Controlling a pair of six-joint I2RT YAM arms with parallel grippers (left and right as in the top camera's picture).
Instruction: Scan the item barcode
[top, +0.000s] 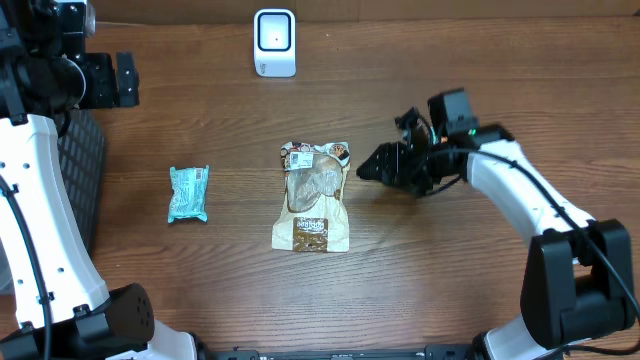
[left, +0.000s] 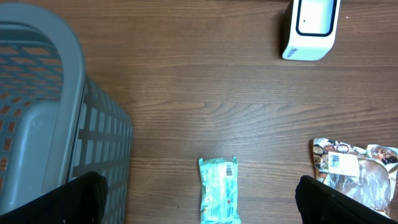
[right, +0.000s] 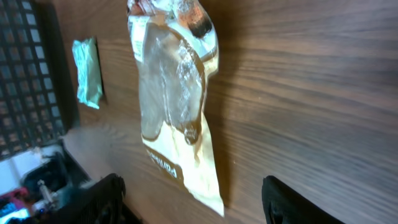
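My right gripper will next grab the snack bag by the side edge (top: 344, 187) (right: 205, 112) away from its white barcode label, so the label stays uncovered and can be scanned.
A brown and clear snack bag (top: 313, 198) lies flat on the wooden table, with a white barcode label near its top end. Left of it lies a small teal packet (top: 188, 192) with a barcode on one end (left: 219, 190). The white scanner (top: 274, 42) stands at the table's back edge. My right gripper (top: 372, 168) is open just right of the snack bag (right: 174, 93), close to the table, and the bag's corner shows between its spread fingers (right: 193, 196). My left gripper (top: 122, 80) hangs open high at the far left, above the teal packet (left: 199, 193), holding nothing.
A grey mesh basket (left: 56, 112) stands at the table's left edge (top: 85, 165), under the left arm. The scanner (left: 311, 28) is at the top right in the left wrist view. The teal packet (right: 87, 71) and the basket (right: 28, 81) lie beyond the bag in the right wrist view.
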